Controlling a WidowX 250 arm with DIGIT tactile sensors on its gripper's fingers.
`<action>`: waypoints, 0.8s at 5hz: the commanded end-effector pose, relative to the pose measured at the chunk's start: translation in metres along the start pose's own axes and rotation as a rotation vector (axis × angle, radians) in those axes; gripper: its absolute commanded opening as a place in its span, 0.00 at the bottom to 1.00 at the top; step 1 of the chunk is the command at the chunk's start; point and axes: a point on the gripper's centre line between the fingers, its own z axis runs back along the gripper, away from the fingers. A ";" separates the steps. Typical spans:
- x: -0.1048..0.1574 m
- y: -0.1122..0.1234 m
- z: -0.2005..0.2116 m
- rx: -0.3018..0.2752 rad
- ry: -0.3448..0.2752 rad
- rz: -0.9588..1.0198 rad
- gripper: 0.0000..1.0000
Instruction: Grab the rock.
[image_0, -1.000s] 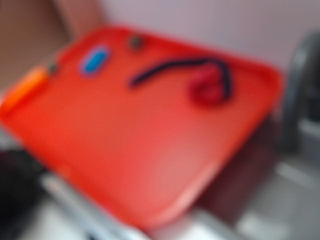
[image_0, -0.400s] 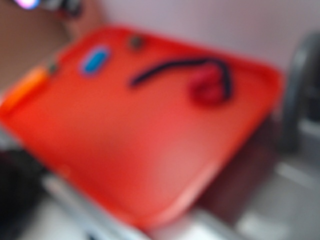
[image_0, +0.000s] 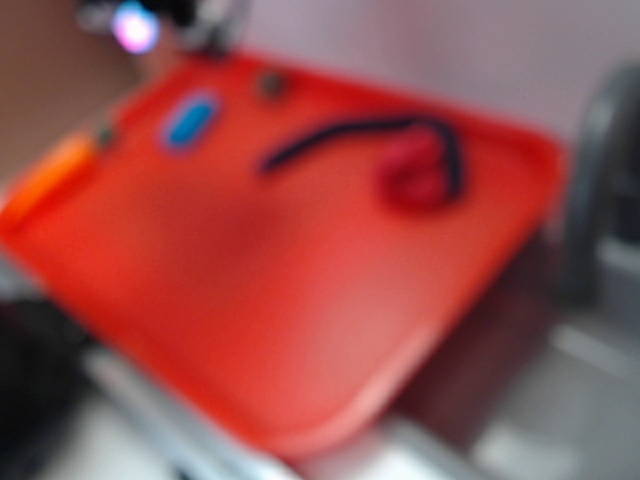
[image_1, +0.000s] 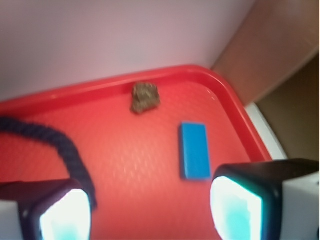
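Observation:
The tray's raised rim (image_0: 290, 70) is close against the rock. My gripper will next pick up the rock by the two opposite sides that face along that rim.
The rock (image_1: 145, 97) is a small grey-brown lump lying near the red tray's far rim (image_1: 235, 105). In the blurred exterior view the rock (image_0: 270, 83) shows as a dull spot at the tray's back edge. My gripper (image_1: 150, 212) is open, its two lit fingertips (image_1: 239, 207) spread wide with only bare tray between them. It hovers well short of the rock. Seen from outside, the gripper (image_0: 170, 22) is a dark blur with a purple light at the top left, above the tray's far corner.
A blue block (image_1: 194, 150) lies between the rock and my right finger. A dark cord (image_1: 55, 142) curves in on the left and runs to a red lump (image_0: 415, 175). An orange object (image_0: 50, 175) lies on the tray's left rim.
The gripper has come into the exterior view at the top left, moving right and down towards the tray's far corner. Nothing on the tray has moved.

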 end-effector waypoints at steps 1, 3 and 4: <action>0.045 0.017 -0.048 0.031 0.033 -0.005 1.00; 0.055 0.018 -0.093 0.026 0.111 -0.036 1.00; 0.055 0.014 -0.108 0.052 0.145 -0.077 1.00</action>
